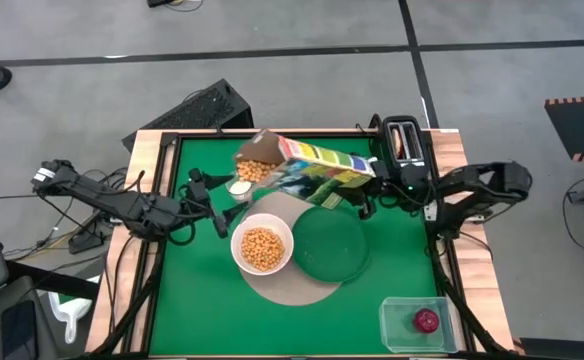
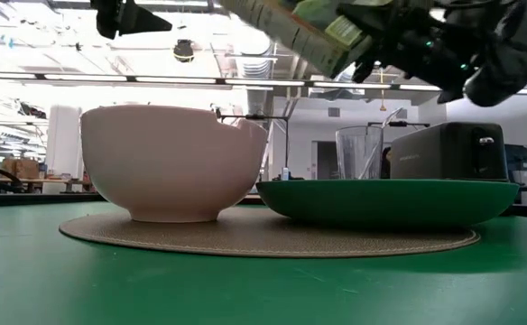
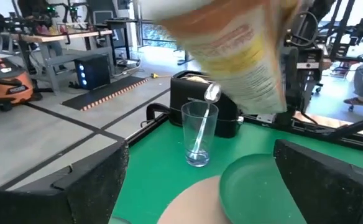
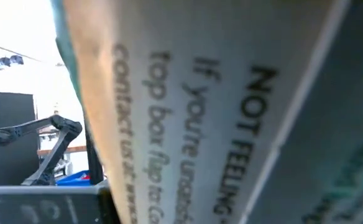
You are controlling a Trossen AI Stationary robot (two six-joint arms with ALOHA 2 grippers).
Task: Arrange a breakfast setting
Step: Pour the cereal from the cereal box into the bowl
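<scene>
My left gripper grabs the cereal box by its printed body [image 1: 315, 175] next, to move the box away from the filled bowl.
My right gripper [image 1: 362, 195] is shut on the yellow-green cereal box [image 1: 312, 165], held in the air over the far middle of the table; its open end [image 1: 257, 152] shows cereal. The white bowl [image 1: 262, 248], full of cereal, and the dark-green plate [image 1: 329, 243] rest on the round tan mat [image 1: 292, 280]. My left gripper [image 1: 215, 208] is open and empty, left of the bowl. The spoon [image 3: 209, 99] stands in a clear glass [image 3: 198, 134]. The red fruit [image 1: 427, 320] lies in the clear tub. A bagel shows in the black toaster's slot. My right gripper holds the cereal box near its closed end [image 1: 357, 180], coming level from the table's right side; the box hides the fingertips, and its printed panel [image 4: 231, 124] fills the wrist view. The box is lifted clear and tilted, its open end toward the far left and higher.
The black toaster [image 1: 404, 145] stands at the far right edge, behind my right arm. The clear tub [image 1: 412, 325] sits at the near right corner. The glass [image 1: 239, 187] with the spoon stands beneath the box, by the toaster. Bare green table lies at the near left.
</scene>
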